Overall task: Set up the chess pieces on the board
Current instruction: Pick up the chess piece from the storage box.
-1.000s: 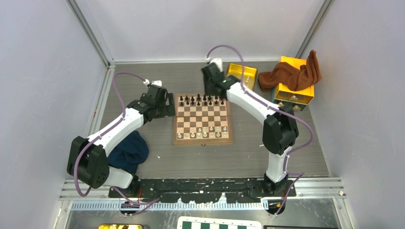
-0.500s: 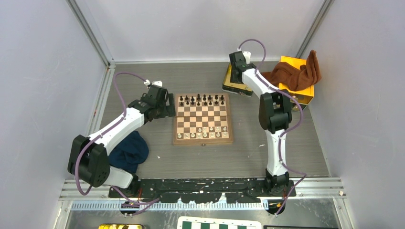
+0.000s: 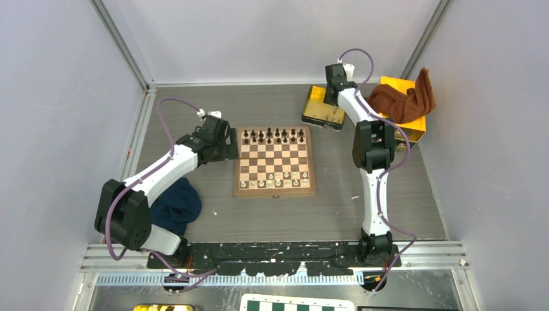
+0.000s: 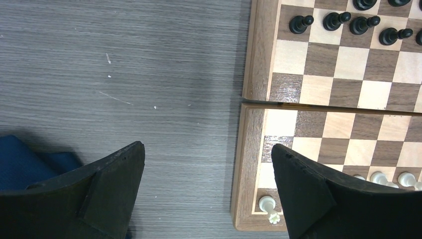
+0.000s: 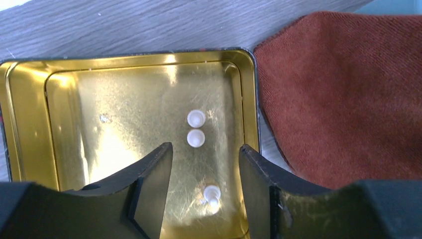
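Note:
My right gripper would miss the nearer side-by-side cream piece, still below and just beyond its fingers; it must lower first.
The wooden board lies mid-table, with dark pieces on its far rows and cream pieces on its near rows. My left gripper is open and empty at the board's left edge; a cream piece stands on the near corner square beside its right finger. My right gripper is open above the yellow metal tray. In the right wrist view the tray holds three cream pieces: two one behind the other ahead of the fingers, one between the open jaws, untouched.
A red-brown cloth lies over a yellow box at the back right, touching the tray's side. A blue cloth lies near the left arm. A green-and-white board sits below the arm bases. Walls enclose the table.
My right arm has swung from the board's far right corner to the right and back, over the yellow tray. The left arm has hardly moved.

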{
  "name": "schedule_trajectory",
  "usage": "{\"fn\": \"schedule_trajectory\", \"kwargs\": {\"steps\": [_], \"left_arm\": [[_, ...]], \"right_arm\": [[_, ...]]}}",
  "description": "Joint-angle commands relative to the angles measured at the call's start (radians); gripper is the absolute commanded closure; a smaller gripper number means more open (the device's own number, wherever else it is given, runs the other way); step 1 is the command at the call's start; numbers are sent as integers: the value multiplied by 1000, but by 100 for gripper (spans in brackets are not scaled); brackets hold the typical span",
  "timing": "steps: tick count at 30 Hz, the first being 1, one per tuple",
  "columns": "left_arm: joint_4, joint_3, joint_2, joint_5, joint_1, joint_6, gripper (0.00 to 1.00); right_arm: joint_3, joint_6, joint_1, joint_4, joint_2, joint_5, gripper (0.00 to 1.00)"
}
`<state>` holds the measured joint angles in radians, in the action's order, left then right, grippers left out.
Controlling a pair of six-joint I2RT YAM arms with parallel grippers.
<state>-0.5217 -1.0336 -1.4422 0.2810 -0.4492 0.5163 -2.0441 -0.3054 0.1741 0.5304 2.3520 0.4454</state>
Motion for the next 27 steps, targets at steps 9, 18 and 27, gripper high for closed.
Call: {"fn": "schedule_trajectory", "kwargs": {"steps": [9, 18, 27], "left_arm": [[-7, -71, -30, 38, 9, 9, 2], [-5, -80, -57, 40, 9, 18, 2], [-8, -95, -79, 41, 9, 21, 2]], "right_arm": [[-97, -19, -26, -44, 70, -43, 47], [-103, -32, -39, -46, 91, -72, 55], [-111, -50, -55, -45, 107, -101, 71]]}}
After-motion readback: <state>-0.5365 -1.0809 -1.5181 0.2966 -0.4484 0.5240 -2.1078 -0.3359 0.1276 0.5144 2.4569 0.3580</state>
